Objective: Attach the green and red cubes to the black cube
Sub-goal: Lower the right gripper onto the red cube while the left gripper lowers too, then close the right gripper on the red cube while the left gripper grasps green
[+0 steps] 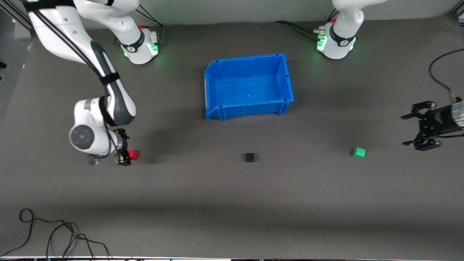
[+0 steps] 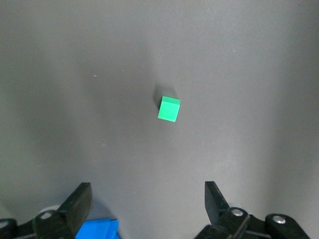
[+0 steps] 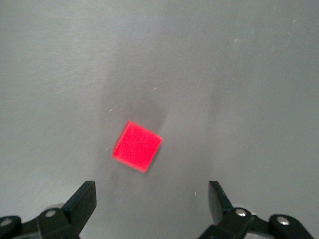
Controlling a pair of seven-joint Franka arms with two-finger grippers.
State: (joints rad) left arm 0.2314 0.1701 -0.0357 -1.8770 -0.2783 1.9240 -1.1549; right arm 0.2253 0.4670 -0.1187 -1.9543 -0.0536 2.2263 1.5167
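My right gripper's fingers would miss the red cube if I closed now, because the cube is ahead of them. I should lower my right gripper about 4 cm and move it about 3 cm across toward the cube first and then close on the cube.
The red cube (image 1: 133,155) lies on the grey mat toward the right arm's end. My right gripper (image 1: 125,157) is open and low just beside it; in the right wrist view the red cube (image 3: 137,146) lies ahead of the open gripper (image 3: 151,199), not between the fingers. The black cube (image 1: 249,157) sits alone mid-table, nearer the camera than the bin. The green cube (image 1: 359,152) lies toward the left arm's end. My left gripper (image 1: 404,130) is open and empty over the mat beside it; in the left wrist view the green cube (image 2: 169,109) lies ahead of the gripper (image 2: 148,199).
An empty blue bin (image 1: 248,87) stands mid-table, farther from the camera than the cubes; a corner of it shows in the left wrist view (image 2: 99,230). Loose cables (image 1: 54,235) lie at the near edge by the right arm's end. Another cable (image 1: 436,72) loops by the left arm's end.
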